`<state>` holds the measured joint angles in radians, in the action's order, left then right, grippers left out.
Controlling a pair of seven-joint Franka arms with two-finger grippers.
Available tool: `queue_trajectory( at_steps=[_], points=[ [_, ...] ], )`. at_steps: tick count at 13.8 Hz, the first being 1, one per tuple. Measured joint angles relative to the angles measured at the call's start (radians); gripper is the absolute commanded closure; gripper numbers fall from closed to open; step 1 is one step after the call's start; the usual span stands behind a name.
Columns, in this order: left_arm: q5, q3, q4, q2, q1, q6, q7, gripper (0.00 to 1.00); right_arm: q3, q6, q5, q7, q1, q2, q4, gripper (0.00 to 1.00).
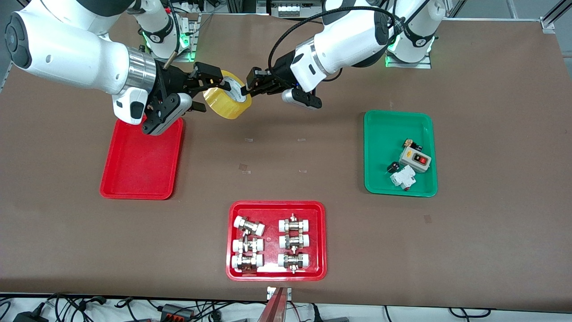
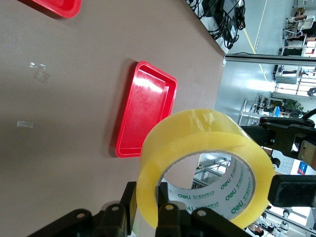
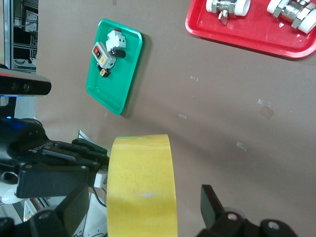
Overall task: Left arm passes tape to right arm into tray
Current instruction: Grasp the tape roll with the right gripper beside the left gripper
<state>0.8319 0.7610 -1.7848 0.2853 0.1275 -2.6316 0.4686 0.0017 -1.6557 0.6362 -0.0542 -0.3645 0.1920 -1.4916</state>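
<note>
The tape needs to go from my left gripper to my right gripper for the red tray [image 1: 140,156], so my right gripper should next grab it by its yellow ring side [image 1: 217,102].
The yellow tape [image 1: 227,95] hangs in the air over the table, beside the red tray's [image 1: 140,156] corner farthest from the front camera. My left gripper [image 1: 246,89] is shut on the roll's wall, one finger inside the core and one outside, as the left wrist view shows [image 2: 150,202]. My right gripper [image 1: 209,91] is open, with its fingers spread on either side of the tape [image 3: 140,187] and a gap showing at one finger [image 3: 212,202]. The tray also shows in the left wrist view [image 2: 148,106]; it holds nothing.
A green tray [image 1: 380,134] with small switch parts lies toward the left arm's end. A red tray [image 1: 277,204] with white-capped metal fittings lies nearest the front camera. Bits of clear tape are stuck on the table's middle.
</note>
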Motion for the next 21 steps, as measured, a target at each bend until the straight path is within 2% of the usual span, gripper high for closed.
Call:
queue_trajectory(
  at_steps=[2,3,7,8,10,13,14,15,16,17,21],
  points=[
    [0.000,0.000,0.000,0.000,0.000,0.000,0.000,0.99,0.000,0.001,0.000,0.000,0.000,0.006,0.000,0.00],
    [0.000,0.000,0.000,0.000,0.000,0.000,0.000,0.99,0.000,0.002,0.000,0.000,0.000,0.011,0.000,0.07],
    [0.000,0.000,0.000,0.000,0.000,0.000,0.000,0.99,0.000,0.011,0.000,0.000,0.000,0.022,0.000,0.53],
    [0.000,0.000,0.000,0.000,0.000,0.000,0.000,0.99,0.000,0.012,0.000,0.000,0.000,0.022,0.001,0.60],
    [0.000,0.000,0.001,0.004,0.000,-0.001,0.001,0.99,0.000,0.013,0.000,0.001,-0.002,0.021,0.005,0.64],
    [0.000,-0.001,0.002,0.005,0.000,-0.001,0.001,0.99,-0.001,0.013,0.000,0.001,-0.002,0.022,0.005,0.64],
    [0.000,0.000,0.002,0.005,0.000,-0.001,0.001,0.94,-0.001,0.013,0.000,0.001,-0.002,0.021,0.005,0.64],
    [0.000,-0.001,0.002,0.005,0.000,-0.001,0.001,0.60,-0.001,0.013,0.000,0.001,-0.002,0.021,0.005,0.65],
    [0.000,0.000,0.002,0.005,0.000,-0.001,0.001,0.20,-0.001,0.013,0.000,0.001,-0.002,0.022,0.005,0.65],
    [0.000,0.000,0.005,0.005,0.000,-0.002,0.001,0.11,-0.001,0.013,0.000,0.001,-0.002,0.022,0.005,0.66],
    [0.000,-0.002,0.017,0.005,-0.001,-0.006,0.001,0.10,-0.002,0.013,-0.001,0.001,-0.002,0.025,0.005,0.67]
  ],
)
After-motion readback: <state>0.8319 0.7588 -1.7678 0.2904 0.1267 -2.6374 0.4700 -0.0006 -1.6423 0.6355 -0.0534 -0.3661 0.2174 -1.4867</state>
